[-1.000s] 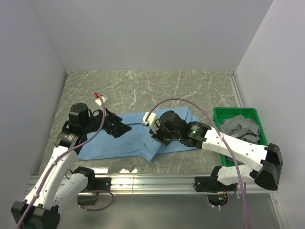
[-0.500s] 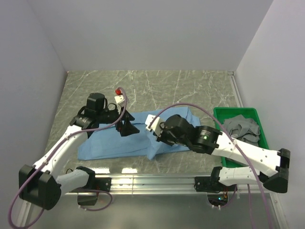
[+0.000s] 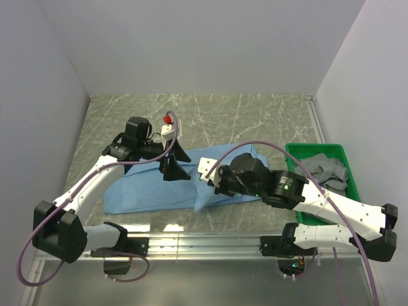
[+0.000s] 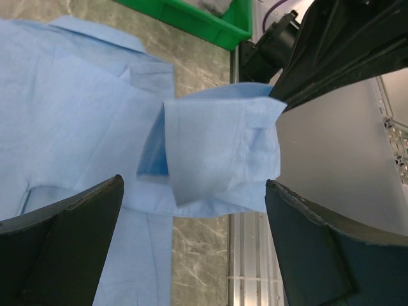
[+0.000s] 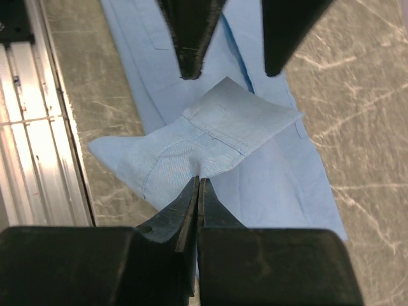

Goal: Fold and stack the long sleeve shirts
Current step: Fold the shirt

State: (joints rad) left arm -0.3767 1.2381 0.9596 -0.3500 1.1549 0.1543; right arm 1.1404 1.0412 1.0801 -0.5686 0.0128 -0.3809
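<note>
Next, my left gripper grabs the raised sleeve cuff by its hanging end [image 3: 198, 180], beyond my right gripper, to fold the sleeve along the shirt [image 3: 140, 191].
A light blue long sleeve shirt [image 3: 140, 191] lies spread across the middle of the table. My right gripper [image 3: 213, 185] is shut on its sleeve cuff [image 5: 217, 137], pinching a fold of it and holding it raised above the shirt body [image 5: 287, 191]. My left gripper [image 3: 177, 166] hovers open just left of the right one, above the shirt. In the left wrist view the lifted cuff [image 4: 220, 150] hangs ahead of my wide-apart left gripper [image 4: 194, 245], untouched, with the collar [image 4: 95, 32] at the top left. The left fingers [image 5: 191, 32] show at the top of the right wrist view.
A green bin [image 3: 319, 152] stands at the right edge of the table with grey clothes [image 3: 326, 171] in it; its wall [image 4: 191, 19] also shows in the left wrist view. A metal rail [image 3: 204, 239] runs along the near edge. White walls enclose the marble table [image 3: 242, 115].
My left arm has swung right and away from the front, bringing its open gripper over the shirt beside the right gripper. The right gripper has stayed shut on the cuff, rising a little.
</note>
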